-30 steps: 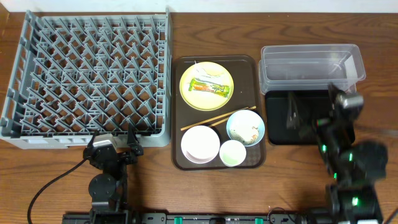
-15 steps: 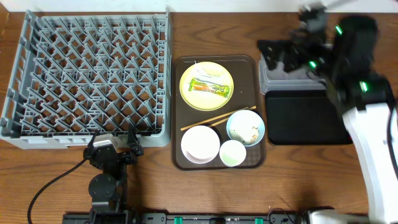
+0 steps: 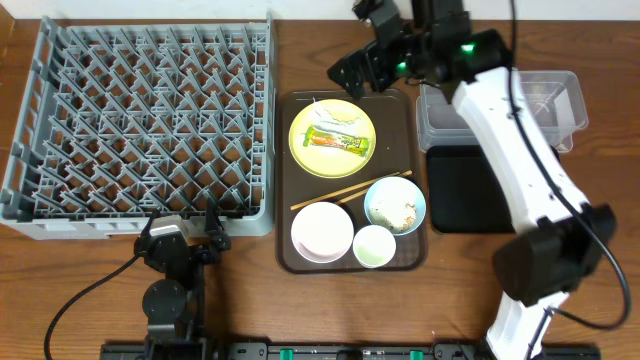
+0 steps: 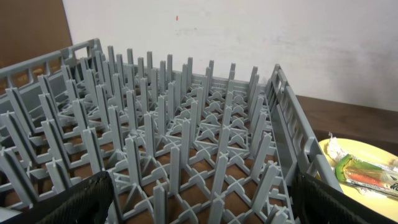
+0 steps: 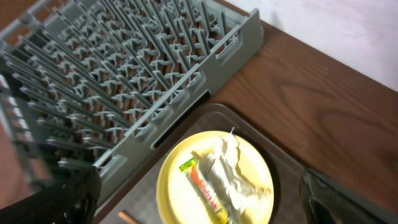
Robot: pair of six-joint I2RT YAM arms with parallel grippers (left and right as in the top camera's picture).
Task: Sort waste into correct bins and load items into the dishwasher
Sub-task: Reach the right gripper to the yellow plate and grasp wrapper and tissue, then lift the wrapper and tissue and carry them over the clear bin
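Both waste pieces need to be sorted into the clear tub, so my right gripper will next grab the wrapper (image 3: 338,142) (image 5: 205,196) across its middle together with the white paper.
The yellow plate (image 3: 310,158) lies at the back of a brown tray (image 3: 395,130). It carries the green-and-orange wrapper (image 3: 338,142) and crumpled white paper (image 3: 335,115). Chopsticks (image 3: 350,190), a white bowl (image 3: 322,232), a blue bowl (image 3: 395,205) with rice scraps and a green cup (image 3: 375,246) fill the tray's front. My right gripper (image 3: 362,50) hangs open above the tray's far edge; its view shows the plate (image 5: 177,186), wrapper (image 5: 205,196) and paper (image 5: 233,171) below the right gripper (image 5: 199,208). My left gripper (image 3: 183,228) rests open at the near edge of the grey rack (image 3: 140,120), holding nothing.
A clear tub (image 3: 500,105) stands at the back right, with a flat black tray (image 3: 480,190) in front of it. The right arm's white links cross above both. In the left wrist view the rack's pegs (image 4: 186,124) fill the frame, with the plate (image 4: 379,152) at the right.
My right arm has swung from the near right, over the black tray and tub, to the back above the brown tray's far edge. The left arm has not moved.
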